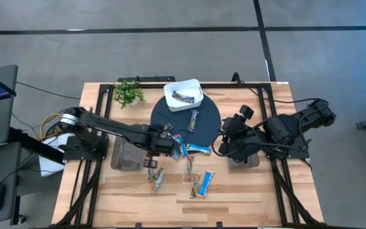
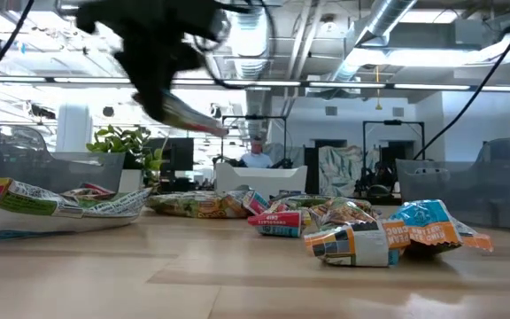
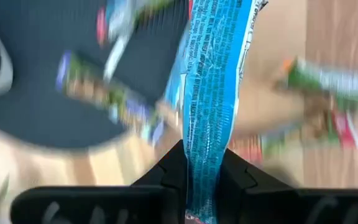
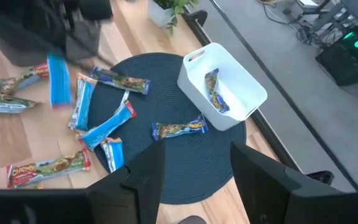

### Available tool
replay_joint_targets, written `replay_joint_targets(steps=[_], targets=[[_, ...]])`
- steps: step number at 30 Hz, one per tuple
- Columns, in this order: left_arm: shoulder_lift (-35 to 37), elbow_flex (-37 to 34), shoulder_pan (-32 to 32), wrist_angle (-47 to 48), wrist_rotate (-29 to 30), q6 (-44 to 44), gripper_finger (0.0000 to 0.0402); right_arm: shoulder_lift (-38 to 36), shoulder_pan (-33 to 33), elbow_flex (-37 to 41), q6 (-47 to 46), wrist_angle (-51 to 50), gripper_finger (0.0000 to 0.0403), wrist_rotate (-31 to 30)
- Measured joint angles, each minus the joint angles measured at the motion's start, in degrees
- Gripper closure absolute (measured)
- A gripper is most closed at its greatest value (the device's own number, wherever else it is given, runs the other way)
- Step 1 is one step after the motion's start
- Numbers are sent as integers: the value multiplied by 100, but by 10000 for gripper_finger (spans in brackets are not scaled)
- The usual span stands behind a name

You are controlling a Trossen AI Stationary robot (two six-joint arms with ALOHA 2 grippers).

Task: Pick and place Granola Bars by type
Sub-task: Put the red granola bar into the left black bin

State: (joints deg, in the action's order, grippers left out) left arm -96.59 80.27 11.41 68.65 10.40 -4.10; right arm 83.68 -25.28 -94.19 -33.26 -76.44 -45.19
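I need to move the blue bar about 13 cm back toward my left arm's base, over the left grey bin (image 1: 126, 156), and about 3 cm up before my left gripper lets go of it, because the bar is hanging above the mat's edge, short of the bin.
My left gripper (image 3: 207, 168) hangs over the near left rim of the dark round mat (image 1: 203, 109), shut on a blue-and-white granola bar (image 3: 211, 87). That bar also shows in the right wrist view as the blue granola bar (image 4: 58, 79), dangling under the blurred left gripper. My right gripper (image 4: 194, 168) waits open above the mat's right side, with nothing between its fingers. More bars lie flat on the mat, both blue ones (image 4: 107, 127) and tan ones (image 4: 179, 127). Others lie on the wood (image 1: 202, 184). One tan bar (image 4: 213, 92) lies in the white box (image 4: 244, 84). My left gripper pinches one end of the blue bar (image 3: 202, 186) between its two fingers, which come from above and point down. The bar runs on along the line of the fingers and hangs below them. It is lifted clear of the table and the mat.
A small potted plant (image 1: 129, 93) stands at the far left corner. The white box sits on the mat's far edge. Several bars lie scattered on the wood near the front (image 1: 156, 179), (image 1: 189, 168). Black frame rails run along the table's sides.
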Motion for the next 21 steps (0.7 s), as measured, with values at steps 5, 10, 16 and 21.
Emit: replay_joint_targets(steps=[5, 10, 16, 21], targets=[[792, -211, 233, 1107, 255, -926, 354, 0, 72, 0, 91, -13, 228, -2], [1850, -853, 527, 1367, 364, -1938, 366, 0, 215, 0, 186, 0, 228, -31], [2832, -1911, 787, 1174, 373, -3171, 350, 0, 295, 0, 181, 22, 228, 16], [3219, -2851, 860, 798, -55, -3984, 328, 0, 295, 0, 181, 141, 228, 336]])
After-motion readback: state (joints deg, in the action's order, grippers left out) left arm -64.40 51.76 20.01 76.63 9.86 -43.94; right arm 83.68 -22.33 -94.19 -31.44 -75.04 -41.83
